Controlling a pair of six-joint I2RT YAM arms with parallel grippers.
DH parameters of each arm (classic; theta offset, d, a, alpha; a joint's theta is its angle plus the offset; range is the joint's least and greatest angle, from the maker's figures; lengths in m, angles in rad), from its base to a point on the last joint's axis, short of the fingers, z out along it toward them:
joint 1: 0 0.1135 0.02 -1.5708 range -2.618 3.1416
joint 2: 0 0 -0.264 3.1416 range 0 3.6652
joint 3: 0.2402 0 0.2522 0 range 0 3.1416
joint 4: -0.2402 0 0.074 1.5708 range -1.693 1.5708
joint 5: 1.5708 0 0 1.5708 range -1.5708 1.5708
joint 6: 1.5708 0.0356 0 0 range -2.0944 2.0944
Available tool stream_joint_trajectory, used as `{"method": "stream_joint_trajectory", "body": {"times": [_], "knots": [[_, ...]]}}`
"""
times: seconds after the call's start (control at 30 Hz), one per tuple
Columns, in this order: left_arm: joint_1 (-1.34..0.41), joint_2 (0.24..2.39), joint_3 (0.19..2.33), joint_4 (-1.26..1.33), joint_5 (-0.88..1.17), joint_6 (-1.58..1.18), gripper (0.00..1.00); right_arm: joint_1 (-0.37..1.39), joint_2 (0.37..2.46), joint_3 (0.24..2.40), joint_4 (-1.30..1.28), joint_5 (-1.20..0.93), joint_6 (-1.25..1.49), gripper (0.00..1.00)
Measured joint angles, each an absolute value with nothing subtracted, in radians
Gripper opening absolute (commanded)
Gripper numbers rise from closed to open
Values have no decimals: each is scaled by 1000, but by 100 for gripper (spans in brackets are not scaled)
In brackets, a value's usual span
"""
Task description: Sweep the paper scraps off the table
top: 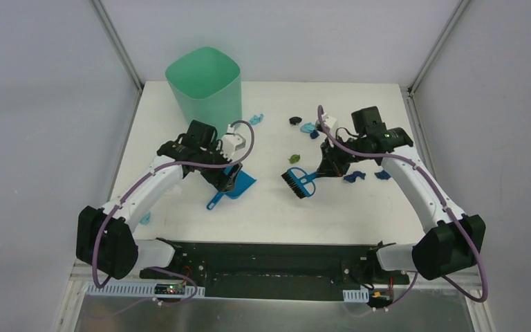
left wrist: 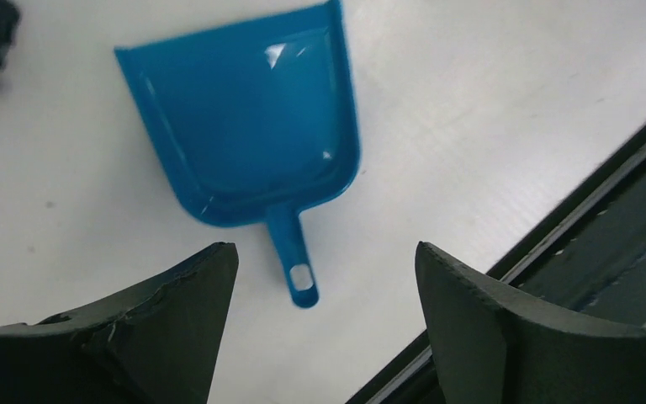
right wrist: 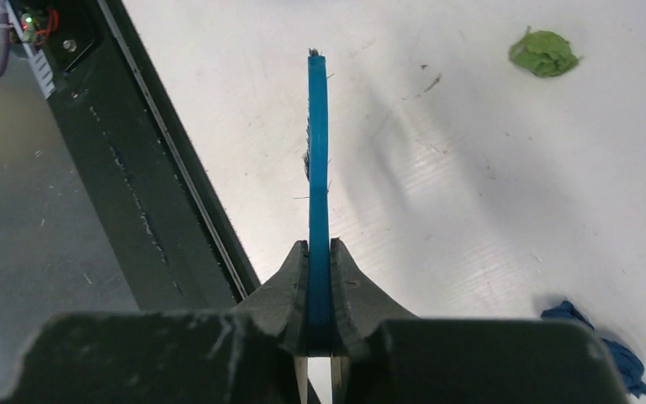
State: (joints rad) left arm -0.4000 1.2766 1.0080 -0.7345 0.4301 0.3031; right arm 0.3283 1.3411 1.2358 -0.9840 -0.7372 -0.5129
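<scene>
My left gripper should grab the blue dustpan by its short handle (top: 215, 200) (left wrist: 293, 256) next. The dustpan's pan and open edge then stay free to take in the swept scraps.
Paper scraps lie across the far right of the white table (top: 263, 221): a light blue one (top: 256, 118), a black one (top: 294, 120), another light blue one (top: 308, 128), an olive green one (top: 294, 158) and dark blue ones (top: 354, 177). My right gripper (top: 328, 169) is shut on the handle of the blue hand brush (top: 297, 183); the brush shows edge-on (right wrist: 318, 160) between its shut jaws (right wrist: 320, 252). My left gripper (top: 225, 177) is open and empty above the blue dustpan (top: 238, 185). In the left wrist view the dustpan (left wrist: 244, 126) lies flat ahead of the gripper (left wrist: 326, 261).
A mint-green bin (top: 204, 86) stands at the back left. One light blue scrap (top: 144, 218) lies by the left arm. The olive scrap (right wrist: 543, 52) and a dark blue scrap (right wrist: 606, 349) show beside the brush. The table's black front edge (left wrist: 555, 244) is close to the dustpan handle (left wrist: 296, 265).
</scene>
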Motion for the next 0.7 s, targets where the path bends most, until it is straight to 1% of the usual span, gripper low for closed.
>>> {"method": "stream_joint_trajectory", "body": {"times": [0.07,0.3,0.47,0.63,0.67,0.7], "knots": [[-400,1304,1008,-791,330,326,80,315,1331,1226,-967,-713,-496,0],[-433,1396,979,-881,214,363,76,292,1320,1209,-916,-669,-468,0],[-439,1462,970,-860,164,379,74,289,1319,1200,-900,-659,-454,0],[-439,1484,890,-804,157,406,70,285,1301,1180,-891,-654,-452,0],[-439,1486,879,-803,156,412,69,285,1295,1176,-891,-651,-452,0],[-439,1488,874,-799,155,414,66,285,1291,1174,-890,-650,-452,0]]}}
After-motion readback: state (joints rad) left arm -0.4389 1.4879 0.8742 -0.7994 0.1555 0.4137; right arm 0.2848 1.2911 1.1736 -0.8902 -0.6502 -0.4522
